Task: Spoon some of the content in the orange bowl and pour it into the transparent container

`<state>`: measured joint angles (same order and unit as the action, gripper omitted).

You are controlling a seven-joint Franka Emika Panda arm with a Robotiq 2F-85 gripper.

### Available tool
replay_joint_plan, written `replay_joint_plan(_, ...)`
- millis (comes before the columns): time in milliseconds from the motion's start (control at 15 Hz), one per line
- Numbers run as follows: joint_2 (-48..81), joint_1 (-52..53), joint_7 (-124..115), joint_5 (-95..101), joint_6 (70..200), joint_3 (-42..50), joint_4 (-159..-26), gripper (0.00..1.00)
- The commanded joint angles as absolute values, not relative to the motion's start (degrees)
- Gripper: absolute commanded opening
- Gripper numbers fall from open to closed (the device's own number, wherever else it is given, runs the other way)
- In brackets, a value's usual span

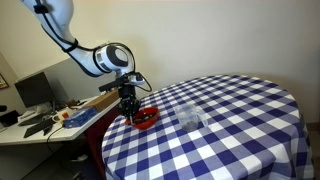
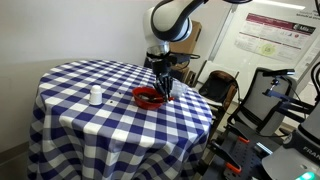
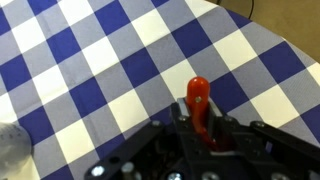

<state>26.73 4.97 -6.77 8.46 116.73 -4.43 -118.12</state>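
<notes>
The fingertips around the red spoon reach down to the same height as the orange bowl's rim, so my gripper will now let go of the spoon.
The red bowl [image 1: 146, 119] sits near the edge of the checked table [image 1: 240, 130]; it also shows in an exterior view [image 2: 151, 97]. My gripper [image 1: 128, 103] hangs right over the bowl, also seen in an exterior view [image 2: 163, 85]. It is shut on a red spoon [image 3: 198, 105], whose handle end sticks out between the fingers in the wrist view [image 3: 200, 128]. The spoon's bowl end is hidden. The transparent container [image 1: 189, 115] stands a short way from the bowl; it also shows in an exterior view [image 2: 177, 89] and at the wrist view's left edge [image 3: 12, 152].
A desk with a monitor [image 1: 33, 90] and clutter stands beside the table. Chairs and equipment [image 2: 262, 100] stand on the far side of the table, near a wall with a poster [image 2: 272, 35]. The table edge is close to the bowl.
</notes>
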Motion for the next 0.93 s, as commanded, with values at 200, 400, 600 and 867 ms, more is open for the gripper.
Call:
replay_joint_plan(200,25.72,5.62,-6.75,7.18,116.16,-3.80,-119.20,0.67)
replay_joint_plan(400,21.73,5.07,-6.58,7.24,118.89,-3.61,-122.91,0.88)
replay_joint_plan(600,13.77,3.46,-5.98,6.68,123.14,-2.75,-129.15,1.00)
replay_joint_plan(867,1.19,0.02,-3.20,3.74,128.58,-0.93,-137.38,1.00)
